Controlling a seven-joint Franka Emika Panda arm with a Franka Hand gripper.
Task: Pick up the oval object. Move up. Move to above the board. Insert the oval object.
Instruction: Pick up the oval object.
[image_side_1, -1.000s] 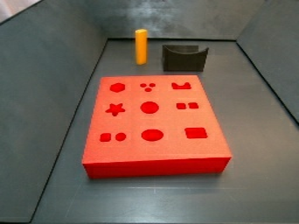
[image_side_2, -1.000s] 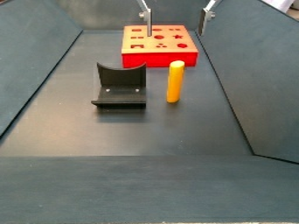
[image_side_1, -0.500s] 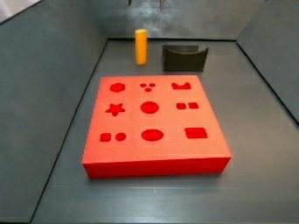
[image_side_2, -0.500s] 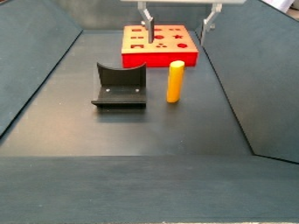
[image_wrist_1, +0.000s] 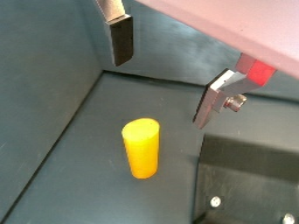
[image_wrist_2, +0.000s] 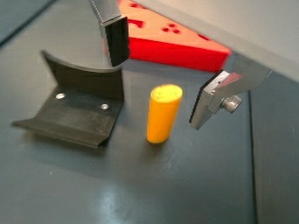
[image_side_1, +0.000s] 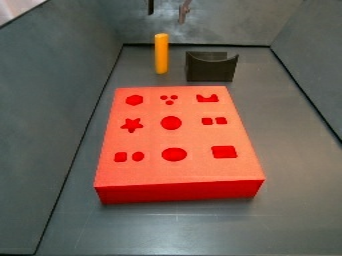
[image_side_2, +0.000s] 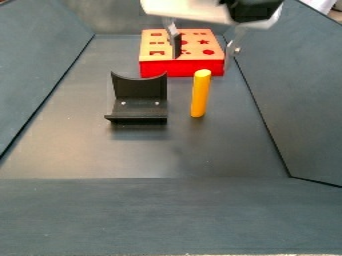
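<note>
The robot's gripper should next take hold of the oval object by its top end (image_side_1: 162, 39), so the object's bottom end stays free to go into the board.
The oval object (image_side_1: 162, 53) is a yellow-orange peg standing upright on the dark floor, beyond the board's far end; it also shows in a side view (image_side_2: 201, 93) and in both wrist views (image_wrist_1: 142, 147) (image_wrist_2: 163, 114). The board (image_side_1: 151, 140) is a red block with shaped holes, also seen in a side view (image_side_2: 183, 68) and a wrist view (image_wrist_2: 176, 54). My gripper (image_side_1: 167, 10) is open and empty, above the peg, with a finger (image_wrist_2: 114, 42) on each side higher than the peg's top. It shows in the views (image_side_2: 203, 43) (image_wrist_1: 167, 74) (image_wrist_2: 163, 72).
The dark fixture (image_side_1: 211, 66) stands right beside the peg, also seen in a side view (image_side_2: 136, 97) and in a wrist view (image_wrist_2: 73, 109). Grey sloping walls (image_side_1: 74, 80) close in the floor on both sides.
My gripper has come down toward the peg; its fingers now show at the top of a side view and its body in the other. Peg, board and fixture have not moved.
</note>
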